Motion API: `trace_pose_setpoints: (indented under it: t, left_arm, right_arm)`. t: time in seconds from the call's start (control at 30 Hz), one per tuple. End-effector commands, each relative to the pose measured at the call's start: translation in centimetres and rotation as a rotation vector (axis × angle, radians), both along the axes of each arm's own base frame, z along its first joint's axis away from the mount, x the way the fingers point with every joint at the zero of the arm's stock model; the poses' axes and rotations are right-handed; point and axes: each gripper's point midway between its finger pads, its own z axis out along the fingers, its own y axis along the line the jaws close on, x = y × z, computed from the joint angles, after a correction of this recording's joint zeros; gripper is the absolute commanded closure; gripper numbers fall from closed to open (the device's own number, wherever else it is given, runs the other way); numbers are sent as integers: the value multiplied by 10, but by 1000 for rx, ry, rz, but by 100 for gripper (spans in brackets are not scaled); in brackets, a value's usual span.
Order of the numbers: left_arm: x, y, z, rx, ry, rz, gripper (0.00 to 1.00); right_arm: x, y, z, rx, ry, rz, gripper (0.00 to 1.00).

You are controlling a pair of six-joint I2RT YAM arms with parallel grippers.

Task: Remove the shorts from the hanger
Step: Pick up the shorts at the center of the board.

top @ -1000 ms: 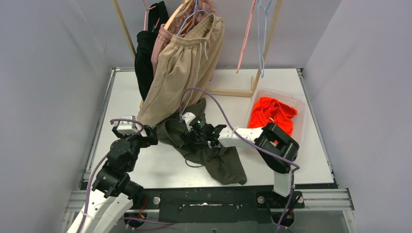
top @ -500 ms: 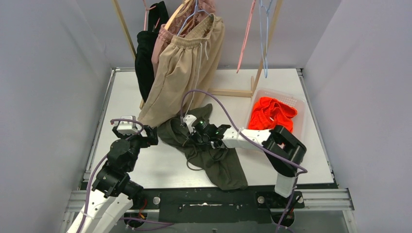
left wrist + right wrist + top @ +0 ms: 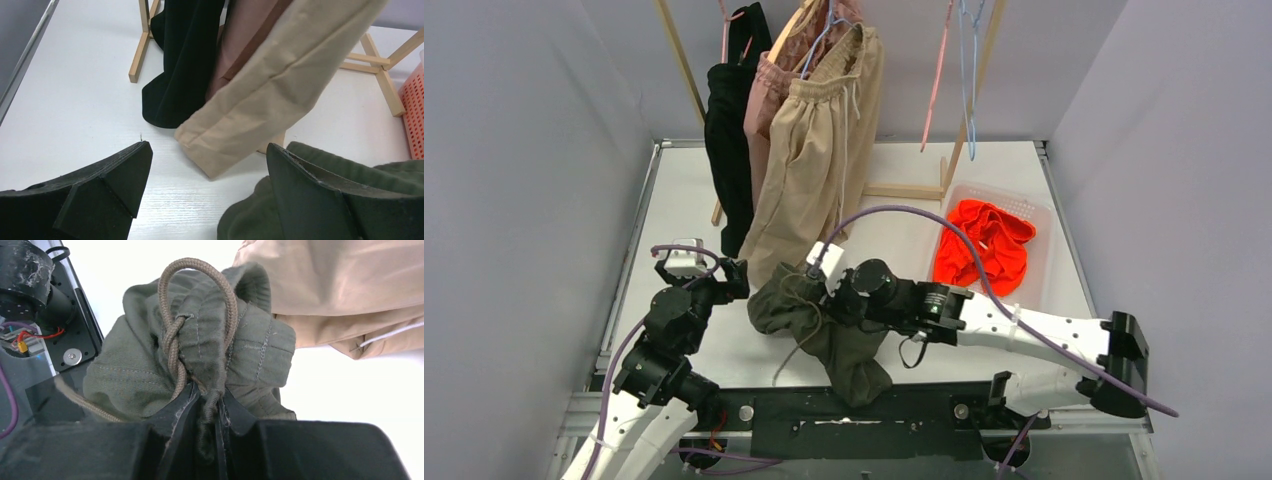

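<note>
My right gripper is holding the olive green shorts (image 3: 819, 325) short of the basket's rim and should lower them about 8 cm and move them about 7 cm to the right, toward the basket, before releasing them.
The dark olive green shorts (image 3: 819, 325) hang bunched above the table near the front edge. My right gripper (image 3: 829, 292) is shut on their gathered waist. In the right wrist view its jaws (image 3: 207, 397) pinch olive fabric (image 3: 130, 375) beside the tan drawstring (image 3: 172, 340). My left gripper (image 3: 729, 278) stands open just left of the olive shorts with nothing between its fingers (image 3: 207, 147); olive cloth (image 3: 243, 220) hangs by its right finger. Beige shorts (image 3: 819, 150) and dusty pink shorts (image 3: 769, 100) hang on hangers at the back. The orange shorts (image 3: 979, 240) lie in a basket.
A black garment (image 3: 729, 130) hangs left of the pink shorts. The wooden rack's foot (image 3: 904, 190) crosses the back of the table. Bare hangers (image 3: 964, 60) dangle at the right. The pink basket (image 3: 1036, 215) stands at the right side. The beige leg (image 3: 260, 100) reaches the tabletop.
My right gripper closed on the olive shorts and lifted them toward the front edge, bunching them. The hanging clothes swung back to hang straighter. The left arm stayed put.
</note>
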Motion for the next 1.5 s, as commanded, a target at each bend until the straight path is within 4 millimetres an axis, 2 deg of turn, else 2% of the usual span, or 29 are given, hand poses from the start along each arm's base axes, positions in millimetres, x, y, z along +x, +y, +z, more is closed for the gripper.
trace_pose_setpoints:
  t: [0.0, 0.13, 0.17, 0.23, 0.3, 0.37, 0.47, 0.63, 0.73, 0.8, 0.87, 0.93, 1.0, 1.07, 1.1, 1.13, 1.23, 1.27, 1.37, 1.47]
  left_arm:
    - [1, 5, 22, -28, -68, 26, 14]
    - [-1, 10, 26, -38, -86, 49, 14]
    - [-1, 9, 27, -39, -87, 47, 15]
    - [0, 8, 25, -35, -83, 38, 14]
    - [1, 6, 24, -30, -81, 28, 15]
    - [1, 6, 23, -27, -78, 27, 14]
    - [1, 6, 24, -26, -81, 26, 15]
    - [1, 5, 23, -20, -77, 22, 14]
    - [2, 5, 21, -15, -71, 23, 15]
    - [2, 4, 21, -15, -70, 19, 14]
    - [2, 3, 21, -16, -70, 14, 14]
    - [2, 3, 20, -13, -68, 13, 15]
    - [2, 4, 20, -11, -66, 16, 15]
    - [2, 4, 19, -9, -63, 19, 14]
    - [2, 4, 18, -8, -60, 19, 14]
    - [3, 4, 17, -6, -56, 19, 14]
    - [4, 4, 16, -4, -50, 25, 15]
    - [4, 4, 16, -4, -48, 25, 15]
    - [5, 4, 15, -3, -43, 25, 14]
    - [4, 6, 17, -4, -48, 36, 14]
  right_arm:
    - [7, -16, 56, 198, -141, -94, 100]
    - [10, -35, 97, 403, -231, -156, 100]
    - [14, -41, 101, 434, -253, -186, 100]
    - [29, -53, 95, 430, -286, -297, 99]
    - [41, -59, 72, 299, -296, -368, 99]
    - [42, -62, 36, 107, -267, -376, 98]
    - [27, -61, -4, -32, -144, -352, 98]
    - [-9, -65, -66, -20, 172, -410, 94]
    - [-26, -64, -88, -1, 300, -439, 84]
    - [-25, -71, -101, 7, 372, -570, 72]
    - [-26, -79, -119, -38, 424, -665, 66]
    - [-31, -82, -134, -89, 445, -699, 44]
    - [-32, -80, -144, -108, 432, -733, 22]
    - [-26, -75, -147, -125, 392, -754, 12]
    - [-21, -76, -150, -158, 359, -774, 11]
    - [-12, -74, -143, -176, 317, -817, 10]
    - [13, -84, -133, -268, 152, -975, 1]
    - [17, -84, -135, -299, 118, -995, 1]
    - [23, -84, -150, -379, 70, -1055, 2]
    - [17, -82, -174, -373, 118, -1063, 2]
